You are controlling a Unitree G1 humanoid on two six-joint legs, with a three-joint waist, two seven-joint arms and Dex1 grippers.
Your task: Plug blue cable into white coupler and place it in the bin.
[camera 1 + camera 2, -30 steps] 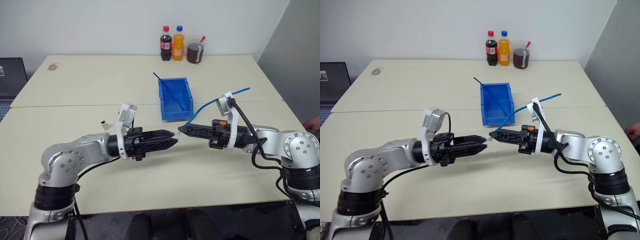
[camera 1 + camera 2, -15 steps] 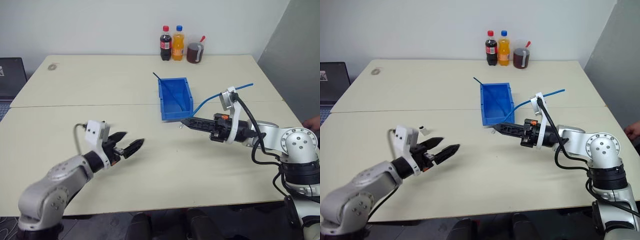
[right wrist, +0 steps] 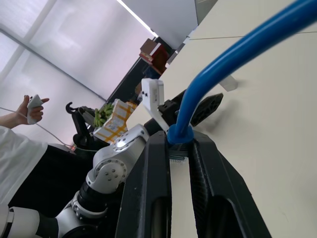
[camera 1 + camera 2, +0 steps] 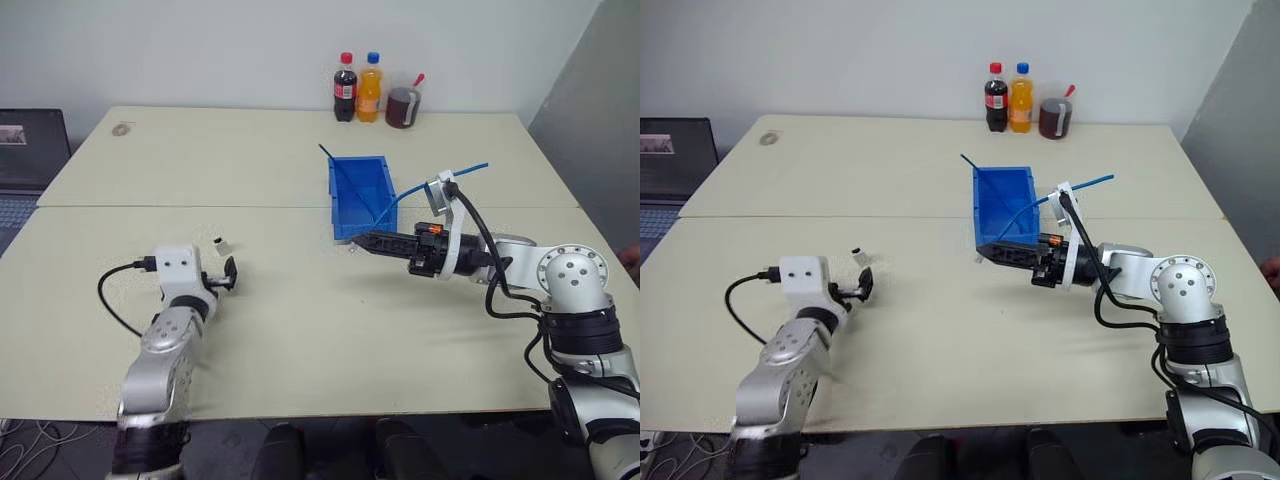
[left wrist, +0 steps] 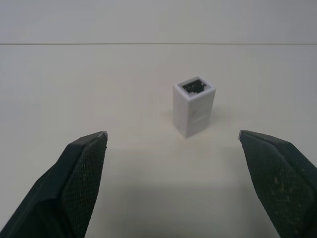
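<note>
My left gripper isn't ready to close, because bare table shows between its fingers and the white coupler (image 4: 222,246) and it would miss now. It needs to move ahead first, then close.
The white coupler (image 5: 194,105) stands upright on the table with its dark socket facing up, just ahead of my open left gripper (image 5: 172,134) and centred between the fingers without touching them. From the head it is a tiny block (image 4: 220,243) beyond the left gripper (image 4: 228,272). My right gripper (image 4: 360,240) is shut on the blue cable (image 4: 460,173) near its pale plug (image 3: 176,154). It hovers level at the bin's (image 4: 337,200) near left corner, and the cable arcs back over the arm.
Two bottles (image 4: 345,88) and a jug of dark drink (image 4: 403,105) stand at the table's far edge. A laptop (image 4: 25,150) sits off the left side. A thin dark-blue strand (image 4: 330,157) leans in the bin. A person (image 3: 20,148) is off the right side of the table.
My left gripper drew away from the right gripper, swung left and down towards the coupler, and opened wide. The right gripper kept its hold on the cable and edged slightly towards the bin.
</note>
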